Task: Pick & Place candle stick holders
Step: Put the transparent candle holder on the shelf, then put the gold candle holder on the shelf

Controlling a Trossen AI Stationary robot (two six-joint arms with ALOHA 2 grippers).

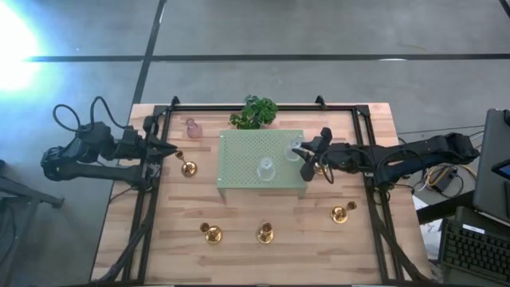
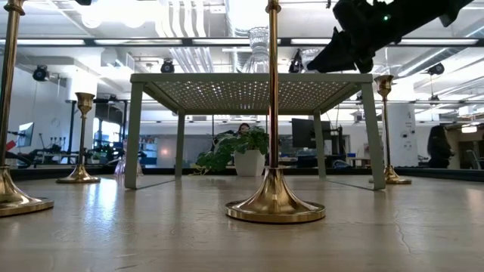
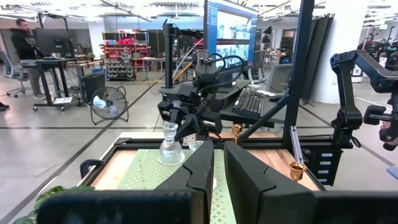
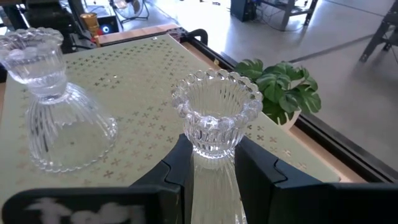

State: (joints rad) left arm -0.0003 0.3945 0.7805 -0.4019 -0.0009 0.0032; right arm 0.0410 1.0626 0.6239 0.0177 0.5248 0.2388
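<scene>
The clear glass candle stick holder is over the pale green stand, inside its edge, and would stand, so it is time for my right gripper to open now.
My right gripper [image 1: 304, 154] [image 4: 211, 169] is over the right part of the pale green perforated stand [image 1: 239, 163], shut on a clear glass candle stick holder [image 1: 296, 147] [image 4: 216, 118]. A second clear glass holder [image 1: 265, 168] [image 4: 50, 118] stands on its wide foot on the stand. A pink glass holder [image 1: 192, 127] sits at the far left of the table. Several gold holders stand on their round bases: [image 1: 188, 168], [image 1: 211, 232], [image 1: 265, 233], [image 1: 341, 213]. My left gripper [image 1: 169, 150] [image 3: 217, 174] waits part open at the table's left, holding nothing. My right gripper pinches the clear glass holder between its two fingers [image 4: 180, 165], just below the beaded cup [image 4: 214, 146]. The fingers come from the table's right side, slanting slightly down. The holder is upright, cup on top. The fingers hide its foot, so I cannot tell whether it rests on the stand.
A leafy potted plant [image 1: 254, 112] stands right behind the stand's far edge. A black frame [image 1: 368, 159] runs along the table's sides. One more gold holder [image 1: 320, 167] stands right beside the stand's right edge, under my right gripper.
</scene>
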